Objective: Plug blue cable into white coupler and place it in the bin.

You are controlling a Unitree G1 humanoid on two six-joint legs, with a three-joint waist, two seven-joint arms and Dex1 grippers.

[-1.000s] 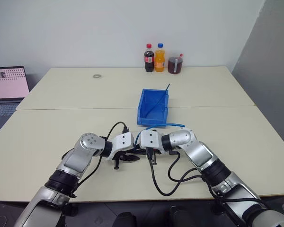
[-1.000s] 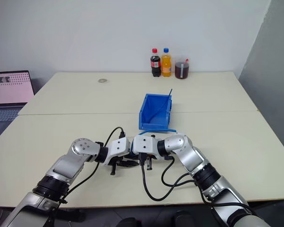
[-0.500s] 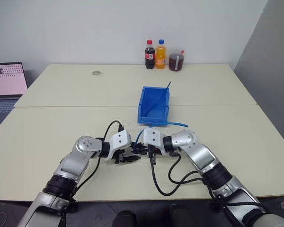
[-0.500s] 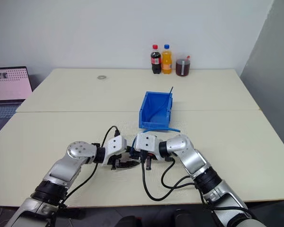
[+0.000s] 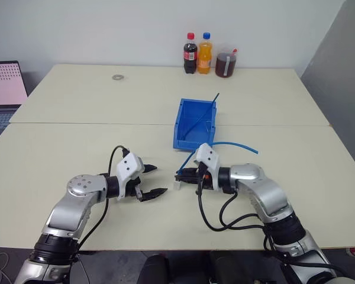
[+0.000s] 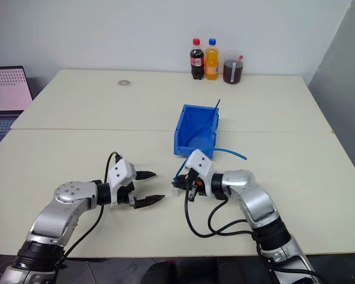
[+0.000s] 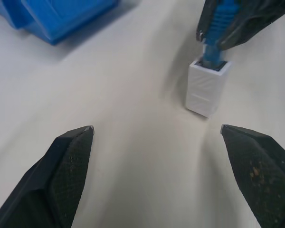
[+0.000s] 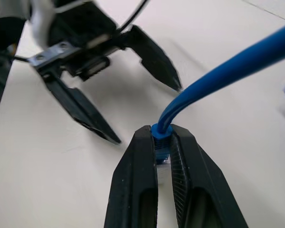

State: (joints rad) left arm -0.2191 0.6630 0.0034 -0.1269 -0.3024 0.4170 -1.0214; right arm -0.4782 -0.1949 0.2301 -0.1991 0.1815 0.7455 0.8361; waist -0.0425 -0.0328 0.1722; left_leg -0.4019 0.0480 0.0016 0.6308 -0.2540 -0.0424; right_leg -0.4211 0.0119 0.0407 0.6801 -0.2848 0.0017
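The white coupler (image 5: pixel 177 184) is still short of the blue bin's front (image 5: pixel 192 145). My right gripper should bring the coupler toward the bin before it lets go.
The white coupler (image 7: pixel 207 88) hangs on the plug of the blue cable (image 7: pixel 213 52), close over the table. My right gripper (image 8: pixel 160 130) is shut on that plug, just above the coupler (image 5: pixel 177 184). From there the blue cable (image 5: pixel 234 145) arcs up and off to the right, past the bin's front. My left gripper (image 5: pixel 154 180) stands wide open a short way left of the coupler, touching nothing. The bin (image 5: pixel 195 123), bright blue, sits just beyond both grippers at the table's middle.
A thin strand (image 5: pixel 212 106) leans inside the bin against its far right corner. Two bottles (image 5: pixel 198 53) and a cup of dark drink (image 5: pixel 226 64) stand at the table's far edge. A laptop (image 5: pixel 3 83) is at the far left, and a small ring (image 5: pixel 116 77) lies on the far left of the table.
My left gripper has opened and drawn back left, away from the coupler. The right gripper has risen a little, keeping the plug and coupler. The camera view has also shifted.
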